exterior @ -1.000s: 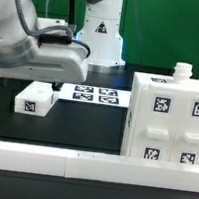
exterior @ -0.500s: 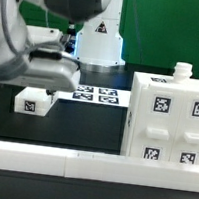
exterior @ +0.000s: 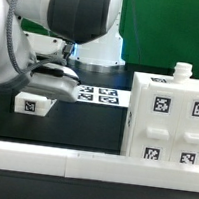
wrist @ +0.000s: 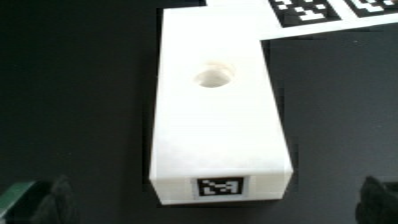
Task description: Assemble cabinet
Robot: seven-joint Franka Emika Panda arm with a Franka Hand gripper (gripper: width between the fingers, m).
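The gripper will next grab the white block by its tagged end. The block's round hole then stays free for assembling the cabinet (exterior: pixel 170 121).
The cabinet (exterior: pixel 170 121) is a large white box with several square tags on its front, standing at the exterior view's right. A small white block (exterior: pixel 31 103) with a tag on its end lies at the exterior view's left. In the wrist view this block (wrist: pixel 217 110) is long, with a round hole in its top face and a tag on its near end. My gripper (wrist: pixel 201 210) is open above the block's tagged end, with one dark finger (wrist: pixel 27 200) on each side, well apart from it. It holds nothing.
The marker board (exterior: pixel 96 94) lies behind the block and also shows in the wrist view (wrist: pixel 320 14). A long white rail (exterior: pixel 89 167) runs along the front. A small white knob (exterior: pixel 182 69) stands on top of the cabinet. The arm (exterior: pixel 55 32) fills the exterior view's upper left.
The arm has swung over and lowered toward the small white block, and now covers more of the exterior view's left. The block and the cabinet have not moved.
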